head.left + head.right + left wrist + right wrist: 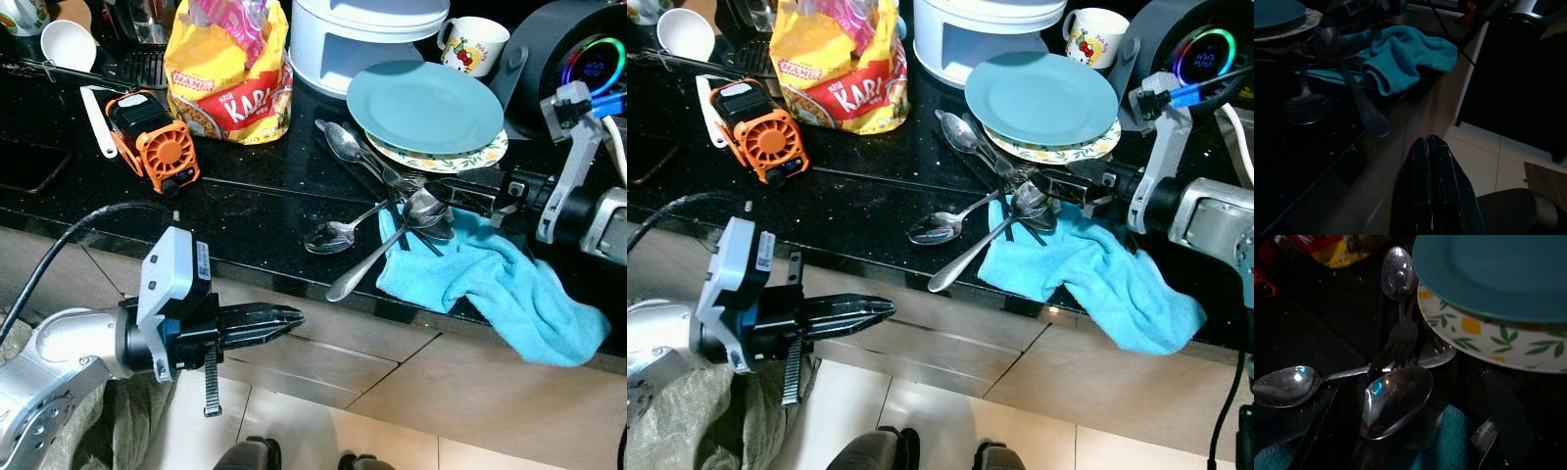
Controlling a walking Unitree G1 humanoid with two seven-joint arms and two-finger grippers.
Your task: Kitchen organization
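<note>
The large metal serving spoon (pixel 403 228) is next for my right gripper, which should grab it by its bowl to clear the cluttered pile into the sink.
A pile of spoons and forks (pixel 392 196) lies on the black counter (pixel 245 196), partly on a blue cloth (pixel 500 284) that hangs over the front edge. My right gripper (pixel 446 196) reaches in from the right, low over the pile and open. In the right wrist view a large spoon (pixel 1396 401) lies between its dark fingers (pixel 1503 416). Just behind the pile a teal plate (pixel 424 106) rests on a leaf-patterned plate (pixel 480 157). My left gripper (pixel 289 318) is shut and holds nothing, level with the cabinet front below the counter edge.
A yellow snack bag (pixel 230 73), an orange fan-like device (pixel 157 142) and a white cup (pixel 69 44) stand at the back left. A white container (pixel 367 39), a mug (pixel 473 44) and a black appliance (pixel 588 59) line the back right. Tiled floor (pixel 323 431) lies below.
</note>
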